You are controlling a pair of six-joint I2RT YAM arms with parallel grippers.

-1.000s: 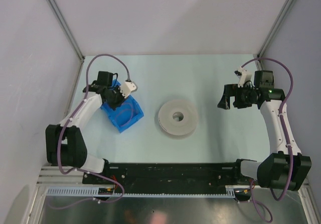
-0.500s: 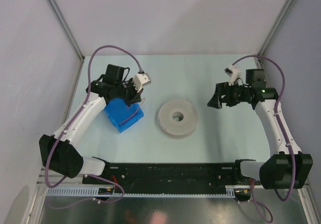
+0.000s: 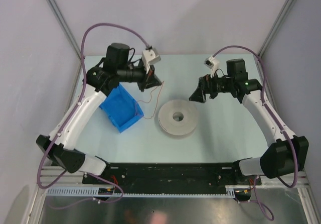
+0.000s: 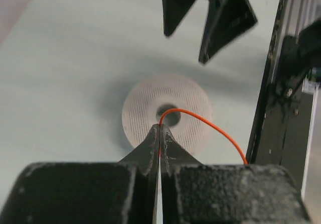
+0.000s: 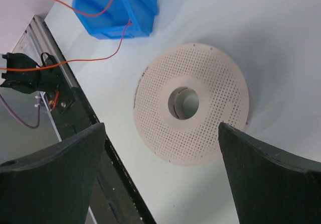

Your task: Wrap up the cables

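Observation:
For wrapping its free loose ends, my right gripper will next grab the cable's hanging part near my left gripper.
The cable is a thin reddish-orange wire (image 3: 152,99). It runs from my left gripper (image 3: 152,82) down into the blue bin (image 3: 119,111). In the left wrist view the left gripper (image 4: 160,129) is shut on the wire (image 4: 210,127), which arcs off to the right above the grey-white perforated spool (image 4: 145,108). The spool (image 3: 177,117) lies flat at the table's middle. My right gripper (image 3: 197,94) is open and empty, just up and right of the spool. In the right wrist view its gripper (image 5: 161,126) hangs over the spool (image 5: 220,103), with the wire (image 5: 95,59) and bin (image 5: 115,8) beyond.
A black rail (image 3: 175,171) runs along the near edge between the arm bases. Grey walls with metal posts (image 3: 62,20) close in the left, back and right sides. Purple arm cables (image 3: 105,28) loop above both arms.
My left gripper has risen out of the blue bin and moved right and away, pulling the wire up with it. My right gripper has moved left toward the spool.

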